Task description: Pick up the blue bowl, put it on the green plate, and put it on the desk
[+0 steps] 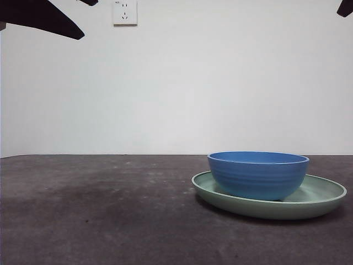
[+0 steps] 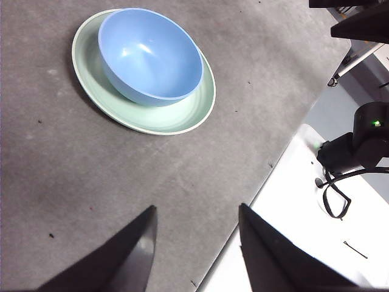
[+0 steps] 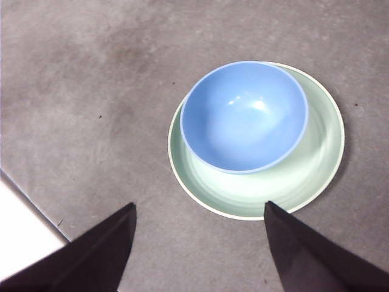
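My right gripper grabs the green plate by its rim (image 1: pixel 342 195) next. The plate then goes on the desk with the blue bowl (image 1: pixel 258 174) on the plate.
The blue bowl (image 1: pixel 258 174) stands upright and empty on the green plate (image 1: pixel 320 193), which rests on the dark desk (image 1: pixel 99 210) at the right. From above, the bowl (image 3: pixel 244 115) sits toward one side of the plate (image 3: pixel 304 176), not centred. My right gripper (image 3: pixel 200 210) hovers open high above the desk, well away from the plate's rim, touching nothing. My left gripper (image 2: pixel 196 213) is open too, farther off over the desk's edge, with the bowl (image 2: pixel 151 55) and plate (image 2: pixel 176 115) well ahead of it. In the front view both arms show only as black tips at the top corners.
A white wall with a socket (image 1: pixel 124 12) stands behind the desk. Beside the desk's edge lies a white surface (image 2: pixel 292 231) with black cables and a black device (image 2: pixel 358 146) showing a green light.
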